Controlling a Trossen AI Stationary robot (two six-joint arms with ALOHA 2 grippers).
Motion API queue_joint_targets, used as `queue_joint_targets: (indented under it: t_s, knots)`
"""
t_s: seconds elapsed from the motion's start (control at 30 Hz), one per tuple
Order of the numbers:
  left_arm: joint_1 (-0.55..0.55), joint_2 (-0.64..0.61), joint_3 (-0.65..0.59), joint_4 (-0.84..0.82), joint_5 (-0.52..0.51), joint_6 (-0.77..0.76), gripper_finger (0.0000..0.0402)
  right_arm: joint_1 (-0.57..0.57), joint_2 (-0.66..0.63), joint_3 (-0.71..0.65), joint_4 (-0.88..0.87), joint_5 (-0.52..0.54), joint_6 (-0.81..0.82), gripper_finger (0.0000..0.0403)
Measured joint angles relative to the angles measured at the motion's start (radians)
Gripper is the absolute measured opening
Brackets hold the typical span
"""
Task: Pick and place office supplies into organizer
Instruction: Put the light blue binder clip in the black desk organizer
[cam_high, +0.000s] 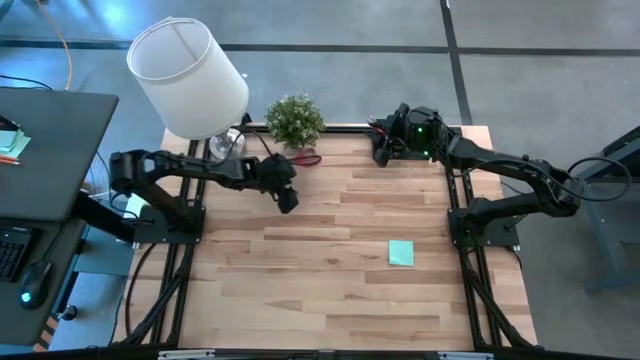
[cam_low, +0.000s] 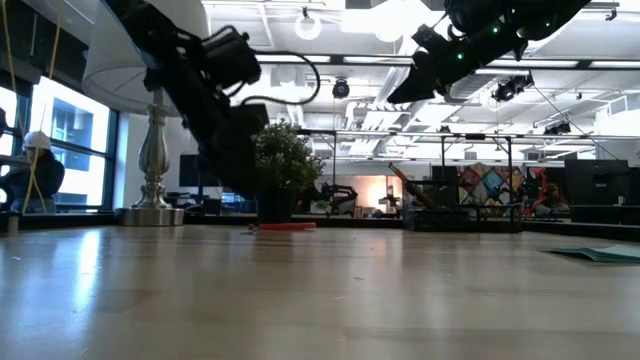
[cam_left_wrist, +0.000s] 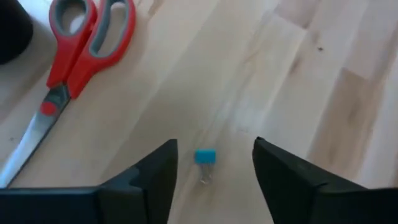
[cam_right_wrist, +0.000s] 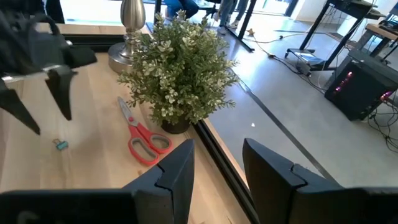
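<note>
The small blue clip needs to go into the organizer, so I should grab it next by its blue body (cam_left_wrist: 205, 156) with my left gripper.
A small blue clip (cam_left_wrist: 205, 157) lies flat on the wooden table. My left gripper (cam_left_wrist: 214, 152) hangs open just above it, one finger on either side, touching nothing; the right wrist view also shows this gripper (cam_right_wrist: 50, 106) over the clip (cam_right_wrist: 61, 144). Red-handled scissors (cam_left_wrist: 81, 50) lie flat beside the potted plant (cam_high: 295, 120). A mint-green sticky-note pad (cam_high: 401, 253) lies flat at the table's right middle. My right gripper (cam_high: 382, 150) is held high at the far right, open and empty (cam_right_wrist: 217, 155). The organizer does not show plainly; my right arm covers that corner.
A white-shaded lamp (cam_high: 190, 78) stands on its metal foot at the far left corner, close behind my left arm. The plant's pot stands at the far edge beside the scissors (cam_right_wrist: 144, 140). Bare wood stretches across the table's middle and near half.
</note>
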Motion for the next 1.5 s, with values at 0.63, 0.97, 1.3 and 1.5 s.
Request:
queue_joint_targets:
  t_s: [0.63,0.97,1.3,1.5]
  knots:
    - [0.000,0.168,0.000,0.079,-0.048,0.037,0.0159,0.000,0.000,0.000,-0.006,-0.015,-0.016,0.0129]
    - [0.000,0.177,0.000,0.086,-0.033,0.026,0.0140,0.000,0.000,0.000,-0.006,-0.015,-0.019,0.0129]
    - [-0.001,0.175,0.004,0.031,-0.019,-0.054,0.0133,0.000,0.000,0.000,-0.013,-0.015,-0.019,0.0129]
    - [-0.030,0.175,0.003,0.031,-0.047,-0.106,0.0115,0.000,0.000,0.000,-0.013,-0.015,-0.019,0.0129]
